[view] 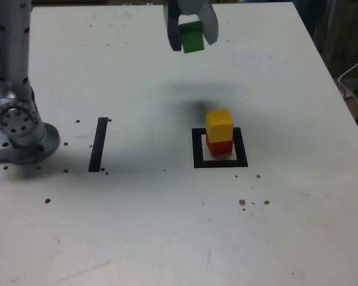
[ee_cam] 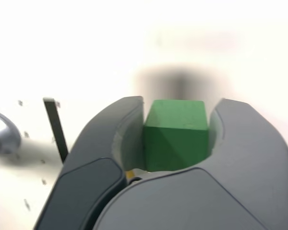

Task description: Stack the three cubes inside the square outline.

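My gripper needs to move the green cube point(view: 192, 36) about 14 cm across, over the yellow cube point(view: 219, 126), and about 4 cm down before it lets go of the green cube, because the green cube is still off to the side of the yellow cube.
A yellow cube point(view: 219, 126) sits on a red cube point(view: 218, 147) inside the black square outline point(view: 197, 149), right of centre in the exterior view. High above the table and behind that stack, my gripper point(view: 191, 37) is shut on the green cube point(view: 192, 36). In the wrist view the green cube point(ee_cam: 176, 135) is clamped between the two dark fingers point(ee_cam: 116, 139) of the gripper point(ee_cam: 176, 139). A sliver of yellow shows under the jaws there.
A straight black strip point(view: 98, 143) lies on the white table point(view: 167, 226) at the exterior view's left, and appears as the strip point(ee_cam: 56, 128) in the wrist view. The arm's grey base point(view: 18, 128) stands at the far left. Small dark specks dot the tabletop.
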